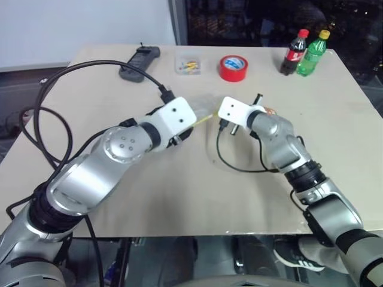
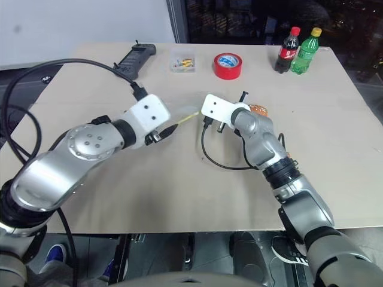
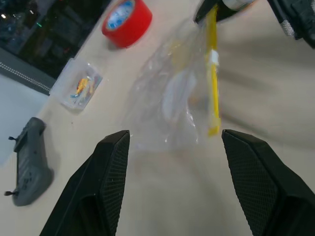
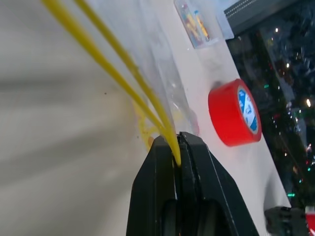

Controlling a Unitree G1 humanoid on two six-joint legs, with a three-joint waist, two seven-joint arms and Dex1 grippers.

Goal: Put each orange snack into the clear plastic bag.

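Observation:
The clear plastic bag's film is slack and crinkled, so I need to grab the loose end of its raised yellow strip (image 1: 198, 123) with my left gripper next.
The clear plastic bag (image 3: 172, 98) lies crinkled on the table between my two grippers, its yellow seal strip (image 4: 123, 78) lifted at one end. My right gripper (image 4: 177, 143) is shut on that end of the strip, seen near the table's middle (image 2: 201, 115). My left gripper (image 3: 174, 135) is open just short of the bag's near edge, fingers (image 3: 110, 162) spread wide and touching nothing. One orange snack (image 2: 258, 109) lies on the table just behind my right wrist, partly hidden by the arm.
A red tape roll (image 1: 233, 67), a small clear box of coloured bits (image 1: 188, 64) and a black handset (image 1: 139, 61) line the far edge. A cola bottle (image 1: 294, 52) and a green bottle (image 1: 313, 52) stand far right. A black cable (image 1: 239, 166) loops beside my right arm.

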